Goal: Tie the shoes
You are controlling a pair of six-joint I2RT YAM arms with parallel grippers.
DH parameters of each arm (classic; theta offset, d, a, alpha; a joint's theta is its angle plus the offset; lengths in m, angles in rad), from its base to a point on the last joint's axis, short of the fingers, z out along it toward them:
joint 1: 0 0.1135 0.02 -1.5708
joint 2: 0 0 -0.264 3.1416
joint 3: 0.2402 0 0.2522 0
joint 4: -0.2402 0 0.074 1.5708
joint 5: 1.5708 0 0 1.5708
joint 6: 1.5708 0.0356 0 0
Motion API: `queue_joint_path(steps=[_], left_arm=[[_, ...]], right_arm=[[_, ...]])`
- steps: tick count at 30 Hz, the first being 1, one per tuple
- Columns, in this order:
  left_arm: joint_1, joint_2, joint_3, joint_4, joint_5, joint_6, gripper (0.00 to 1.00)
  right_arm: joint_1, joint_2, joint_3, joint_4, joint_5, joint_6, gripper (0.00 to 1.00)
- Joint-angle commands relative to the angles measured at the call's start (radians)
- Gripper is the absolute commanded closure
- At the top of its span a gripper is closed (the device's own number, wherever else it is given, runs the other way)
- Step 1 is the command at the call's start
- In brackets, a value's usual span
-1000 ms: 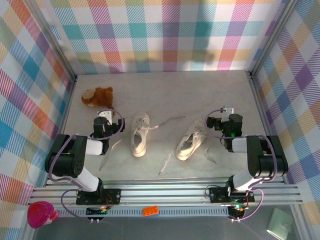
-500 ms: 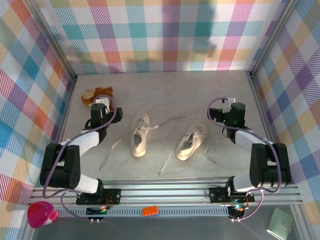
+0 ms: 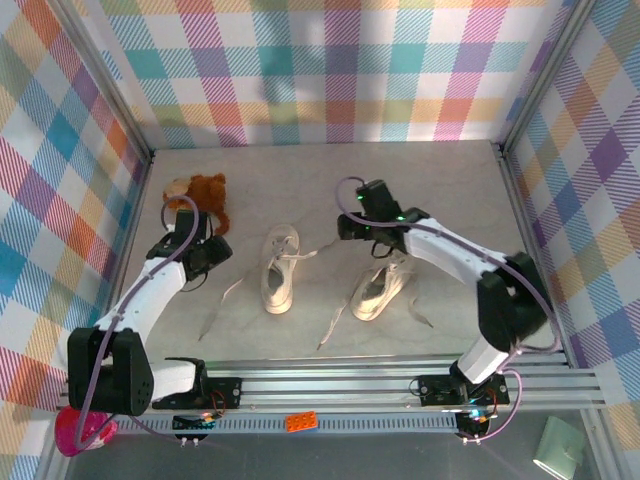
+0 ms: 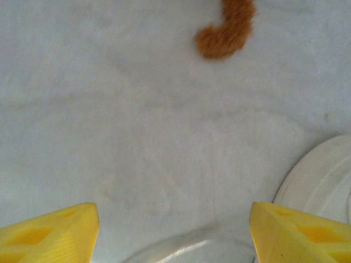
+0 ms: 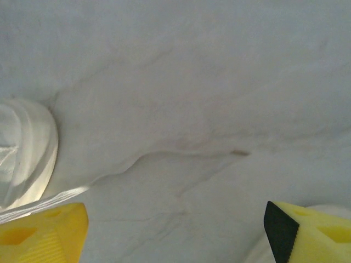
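Observation:
My right gripper will next grab the loose white lace just behind its brown tip [image 5: 218,154]. This leaves length toward the shoe for tying.
Two cream canvas shoes lie side by side mid-table, the left shoe [image 3: 278,270] and the right shoe [image 3: 383,280], with their white laces [image 3: 335,325] loose and spread on the table. My left gripper [image 3: 208,255] hangs just left of the left shoe. In the left wrist view that gripper [image 4: 174,233] is open over bare table, with a pale shoe edge [image 4: 323,181] at the right. My right gripper [image 3: 352,225] is behind the shoes, between them. In the right wrist view it [image 5: 175,233] is open, with a shoe [image 5: 24,159] at the left and a lace [image 5: 44,200] beside it.
A brown plush toy [image 3: 197,192] lies at the back left, close behind my left arm; a bit of it [image 4: 227,30] shows in the left wrist view. Plaid walls [image 3: 330,70] enclose the table on three sides. An aluminium rail [image 3: 330,385] runs along the front.
Both arms were already out over the table. The left moved slightly away from the left shoe; the right swung left, to behind and between the shoes. The shoes have not moved.

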Motion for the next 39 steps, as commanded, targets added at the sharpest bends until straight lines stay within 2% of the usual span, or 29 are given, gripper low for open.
queue_joint_path(steps=[1, 4, 7, 8, 12, 18, 25, 27, 29, 30, 33, 34, 39], left_arm=[[0.012, -0.019, -0.061, -0.120, 0.094, -0.192, 0.28], [0.012, -0.006, -0.083, -0.118, 0.132, -0.224, 0.30], [0.012, -0.004, -0.101, -0.127, 0.130, -0.239, 0.42], [0.012, -0.006, -0.108, -0.127, 0.120, -0.249, 0.43], [0.012, 0.003, -0.129, -0.100, 0.127, -0.284, 0.42], [0.011, 0.066, -0.136, -0.062, 0.157, -0.313, 0.35], [-0.061, 0.143, -0.151, -0.040, 0.136, -0.336, 0.35], [-0.067, 0.157, -0.158, -0.035, 0.123, -0.329, 0.37], [-0.066, 0.164, -0.153, -0.041, 0.102, -0.303, 0.46], [-0.066, 0.166, -0.145, -0.048, 0.094, -0.282, 0.55], [-0.067, 0.162, -0.114, -0.071, 0.068, -0.220, 0.91], [-0.068, 0.158, -0.100, -0.080, 0.064, -0.194, 0.99], [-0.107, 0.132, 0.031, -0.160, 0.027, -0.047, 1.00]], right_arm=[[0.018, 0.107, 0.084, -0.187, 0.039, 0.175, 0.14], [0.017, 0.195, 0.179, -0.260, 0.025, 0.219, 0.14], [0.015, 0.276, 0.272, -0.331, -0.012, 0.248, 0.12], [0.013, 0.302, 0.302, -0.359, -0.014, 0.266, 0.11], [0.010, 0.378, 0.369, -0.392, -0.033, 0.310, 0.09], [0.003, 0.461, 0.443, -0.408, -0.041, 0.332, 0.08], [-0.002, 0.558, 0.534, -0.437, -0.039, 0.332, 0.08], [-0.002, 0.586, 0.566, -0.452, -0.040, 0.327, 0.08], [-0.001, 0.607, 0.591, -0.462, -0.040, 0.319, 0.09], [-0.002, 0.618, 0.601, -0.466, -0.040, 0.314, 0.10], [-0.002, 0.641, 0.634, -0.476, -0.038, 0.301, 0.12], [-0.002, 0.649, 0.644, -0.478, -0.038, 0.299, 0.12], [-0.002, 0.684, 0.688, -0.485, -0.053, 0.296, 0.14]])
